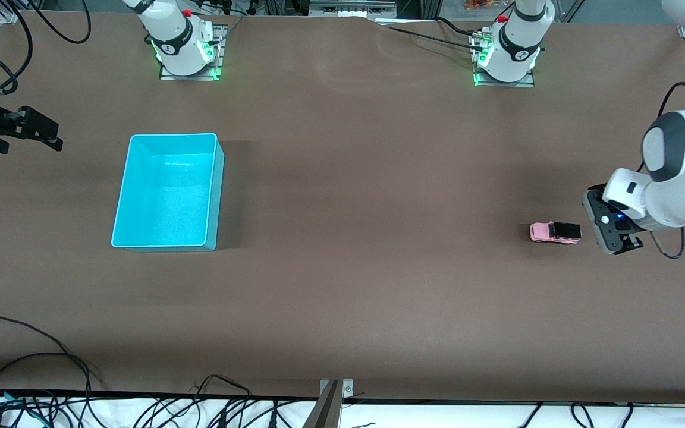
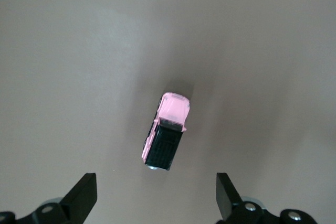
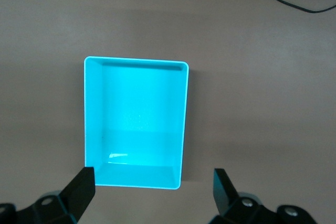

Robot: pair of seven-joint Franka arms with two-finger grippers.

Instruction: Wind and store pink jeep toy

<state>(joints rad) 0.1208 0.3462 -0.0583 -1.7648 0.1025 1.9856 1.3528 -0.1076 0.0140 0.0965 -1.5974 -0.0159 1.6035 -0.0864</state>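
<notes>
My left gripper will next grab the pink jeep toy [image 1: 555, 232] by its black-roofed rear body [image 1: 567, 230] to wind the toy.
The pink jeep toy [image 1: 555, 232] stands on its wheels on the brown table toward the left arm's end; its black roof shows in the left wrist view [image 2: 167, 135]. My left gripper [image 1: 613, 230] hangs above the table just beside the jeep, on the side away from the bin. In the left wrist view it [image 2: 155, 192] is open and empty, with the jeep ahead of the fingertips and apart from them. The turquoise bin [image 1: 124, 196] stands empty toward the right arm's end. My right gripper [image 1: 44, 131] waits in the air beside the bin, open and empty [image 3: 152, 184].
The bin's rim also shows in the right wrist view [image 3: 185, 119]. Black cables [image 1: 51, 356] lie along the table edge nearest the camera. The arm bases [image 1: 185, 47] stand at the farthest edge.
</notes>
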